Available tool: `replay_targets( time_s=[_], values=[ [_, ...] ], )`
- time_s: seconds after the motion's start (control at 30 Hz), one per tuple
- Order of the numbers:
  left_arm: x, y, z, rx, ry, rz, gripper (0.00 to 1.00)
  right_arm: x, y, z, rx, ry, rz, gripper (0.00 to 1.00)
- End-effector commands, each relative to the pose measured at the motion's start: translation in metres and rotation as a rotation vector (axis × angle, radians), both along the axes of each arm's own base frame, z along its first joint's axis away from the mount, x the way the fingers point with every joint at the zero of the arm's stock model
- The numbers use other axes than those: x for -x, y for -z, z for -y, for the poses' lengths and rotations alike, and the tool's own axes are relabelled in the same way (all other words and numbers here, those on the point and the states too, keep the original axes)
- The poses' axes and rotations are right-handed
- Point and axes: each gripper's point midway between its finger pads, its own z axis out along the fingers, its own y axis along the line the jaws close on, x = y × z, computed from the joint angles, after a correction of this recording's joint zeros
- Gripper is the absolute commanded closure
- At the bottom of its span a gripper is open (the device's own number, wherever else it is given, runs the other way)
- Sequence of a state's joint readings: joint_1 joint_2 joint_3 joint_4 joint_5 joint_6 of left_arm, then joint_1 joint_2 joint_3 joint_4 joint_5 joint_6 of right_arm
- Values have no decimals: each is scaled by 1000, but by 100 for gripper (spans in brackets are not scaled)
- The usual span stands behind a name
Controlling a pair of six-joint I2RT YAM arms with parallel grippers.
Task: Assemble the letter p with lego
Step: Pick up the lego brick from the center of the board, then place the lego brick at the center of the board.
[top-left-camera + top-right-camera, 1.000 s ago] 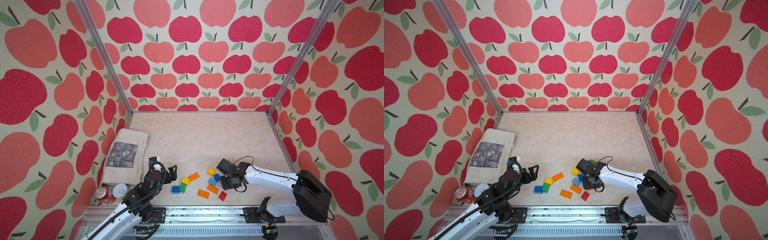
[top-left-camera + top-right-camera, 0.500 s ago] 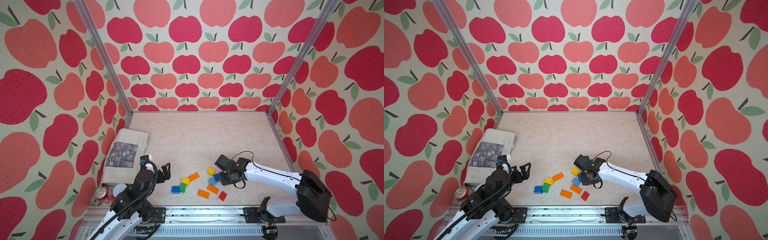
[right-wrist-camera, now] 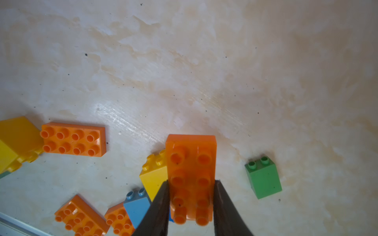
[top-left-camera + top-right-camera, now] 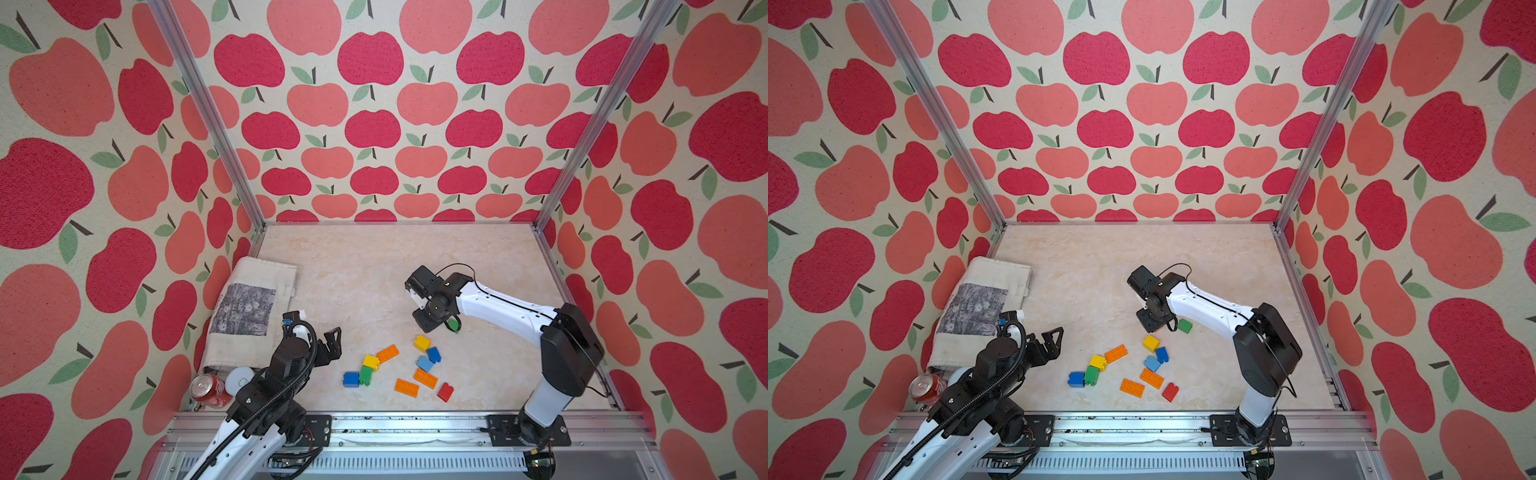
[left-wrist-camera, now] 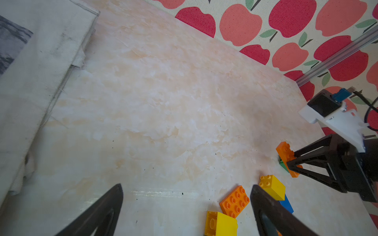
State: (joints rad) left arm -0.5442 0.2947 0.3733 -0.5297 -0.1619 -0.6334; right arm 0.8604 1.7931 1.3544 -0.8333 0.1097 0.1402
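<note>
My right gripper should keep its hold on the long flat orange brick (image 3: 191, 163), as the brick is above the table and would fall close to the yellow brick. I should lower it about 6 cm and move it about 5 cm outward first, then let go.
My right gripper (image 3: 192, 183) is shut on a long flat orange lego brick (image 3: 191, 163), gripping its two long sides and holding it off the floor. In both top views this gripper (image 4: 430, 322) hides the brick. A lone green brick (image 4: 454, 324) lies just beside it. The loose lego lies nearer the front: yellow (image 4: 422, 343), blue (image 4: 433, 354), light blue (image 4: 424, 363), two orange (image 4: 425, 378) (image 4: 406, 387) and red (image 4: 445, 392). Left of them are orange (image 4: 387, 353), yellow (image 4: 370, 362), green (image 4: 365, 375) and blue (image 4: 351, 379). My left gripper (image 4: 332, 340) stands open and empty, left of the pile.
A folded canvas bag (image 4: 253, 307) lies along the left wall. A red soda can (image 4: 208, 388) and a white round lid (image 4: 240, 378) sit at its front end. The metal rail (image 4: 415, 428) runs along the front edge.
My right gripper has lifted away from the pile toward the back with the orange brick, uncovering the lone green brick. My left arm has drawn back slightly to the left, still open.
</note>
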Motion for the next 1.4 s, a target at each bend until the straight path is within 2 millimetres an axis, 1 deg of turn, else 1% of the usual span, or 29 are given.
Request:
replay_targets(
  time_s=[0.0,0.13,0.2,0.27,0.4,0.53,0.6,0.67,0.8,0.9,1.0,1.17,1.2,1.3,1.37],
  values=[
    [-8,2,15,63,55,-13,1,-8,6,-9,29,-183,-59,77],
    [-12,2,21,103,75,-58,1,-22,11,-34,-2,-271,-70,77],
    [-13,4,20,96,70,-75,1,-25,16,-48,-30,-316,-95,76],
    [-14,4,19,108,55,-88,1,-27,24,-57,-28,-349,-129,76],
    [-22,1,26,177,45,-110,1,-32,40,-63,8,-387,-156,75],
    [-26,-8,24,195,8,-179,1,-40,44,-68,21,-400,-154,67],
    [-23,-12,17,172,-27,-208,1,-42,47,-71,21,-412,-153,59],
    [-19,-16,11,151,-50,-224,1,-43,48,-69,39,-419,-151,47],
    [-14,-20,6,130,-61,-240,1,-40,50,-58,63,-427,-145,32],
    [-18,-13,9,128,-39,-258,1,-40,52,-49,65,-406,-143,31],
    [-30,-6,14,144,-23,-284,1,-37,56,-39,81,-387,-132,31],
    [-50,-13,17,144,-32,-267,1,-44,57,-21,92,-329,-101,29],
    [-53,-14,18,151,-33,-255,1,-45,58,-20,95,-323,-95,28],
    [-60,-10,21,164,-37,-254,1,-54,59,-16,117,-295,-60,27],
    [-64,-7,24,169,-31,-269,1,-57,56,-18,104,-280,-57,26]
  ],
)
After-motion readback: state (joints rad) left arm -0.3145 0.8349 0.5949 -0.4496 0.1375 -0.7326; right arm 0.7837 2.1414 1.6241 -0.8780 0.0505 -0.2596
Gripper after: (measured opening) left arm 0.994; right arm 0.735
